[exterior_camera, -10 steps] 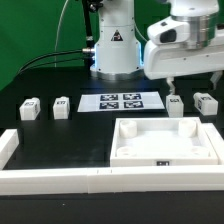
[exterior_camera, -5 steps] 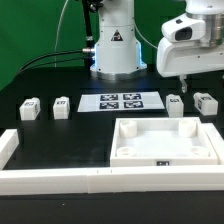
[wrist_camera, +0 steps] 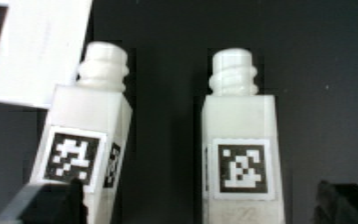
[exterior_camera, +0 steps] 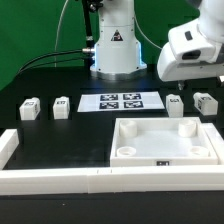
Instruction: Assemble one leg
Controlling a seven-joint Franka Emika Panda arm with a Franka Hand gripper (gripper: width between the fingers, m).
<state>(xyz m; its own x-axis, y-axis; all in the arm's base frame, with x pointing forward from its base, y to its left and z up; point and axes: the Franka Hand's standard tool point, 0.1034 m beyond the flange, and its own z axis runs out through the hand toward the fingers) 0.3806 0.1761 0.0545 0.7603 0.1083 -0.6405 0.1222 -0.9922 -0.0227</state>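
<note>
The ribbed peg of the leg farther from the marker board has to stay free for the tray piece, so the robot's gripper will next grab that leg from the black table by its tagged body (exterior_camera: pixel 207 105) (wrist_camera: pixel 242 165).
Four small white legs with marker tags stand on the black table: two on the exterior view's left (exterior_camera: pixel 30 107) (exterior_camera: pixel 61 105) and two on its right (exterior_camera: pixel 175 103) (exterior_camera: pixel 205 102). My gripper (exterior_camera: pixel 180 85) hangs above the right pair, touching neither. In the wrist view both of these legs lie side by side, one (wrist_camera: pixel 87 135) and the other (wrist_camera: pixel 240 130), each with a ribbed peg at its end. My gripper (wrist_camera: pixel 194 205) is open and empty, its dark fingertips (wrist_camera: pixel 43 205) at the picture's edge on either side of the legs.
The marker board (exterior_camera: pixel 122 101) lies between the leg pairs and shows in the wrist view (wrist_camera: pixel 19 50). The large white tray piece (exterior_camera: pixel 165 150) sits in front of the right legs. White border bars (exterior_camera: pixel 60 180) run along the near edge.
My gripper has moved toward the exterior view's right and now hangs over the right pair of legs. The legs and other parts have not moved.
</note>
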